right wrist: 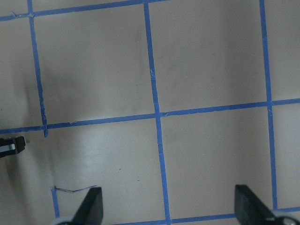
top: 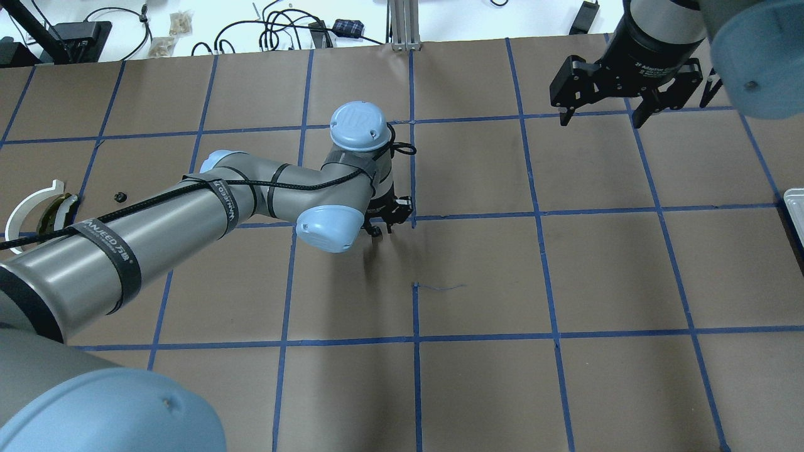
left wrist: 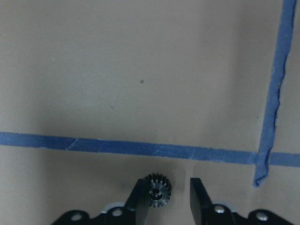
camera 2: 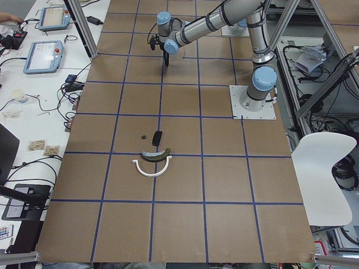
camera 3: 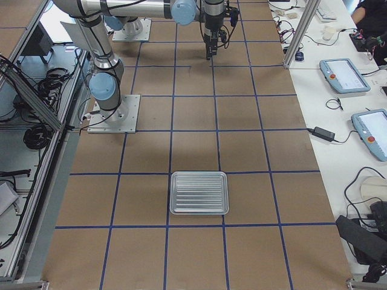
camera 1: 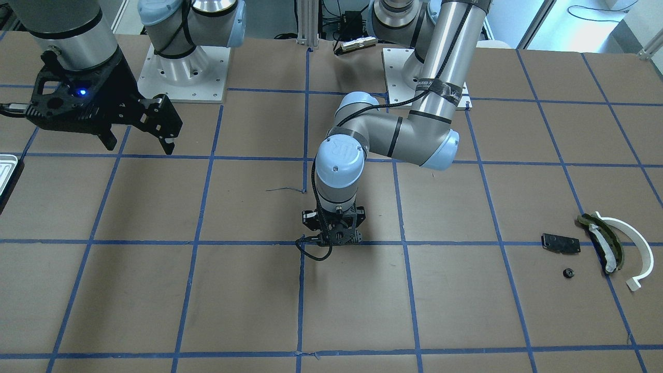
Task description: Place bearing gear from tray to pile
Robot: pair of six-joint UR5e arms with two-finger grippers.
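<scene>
The bearing gear will go on the pile, so I will grab it next by its flat faces (left wrist: pixel 161 199) with my left gripper.
My left gripper (left wrist: pixel 168 197) hangs low over the table's middle (camera 1: pixel 334 242) (top: pixel 384 227). Its fingers are slightly apart. A tiny black toothed bearing gear (left wrist: pixel 158 190) with a centre hole sits between them, against one finger (left wrist: pixel 139 199) and apart from the other. My right gripper (camera 1: pixel 140 147) (top: pixel 603 119) (right wrist: pixel 169 206) is open, empty and raised. The silvery ridged tray (camera 3: pixel 199 192) (camera 1: pixel 8 168) is empty. The pile holds a white arc (camera 1: pixel 639 248), an olive curved piece (camera 1: pixel 603 241) and a black plate (camera 1: pixel 560 243). Another small black round part (camera 1: pixel 568 272) lies beside them.
Blue tape lines (left wrist: pixel 140 147) cross just beyond the left gripper's fingers. A loose blue thread (top: pixel 440 287) lies on the paper near the middle. The arm bases (camera 1: pixel 181 72) stand at the robot's edge of the table. Teach pendants (camera 3: pixel 344 75) lie on the side bench.
</scene>
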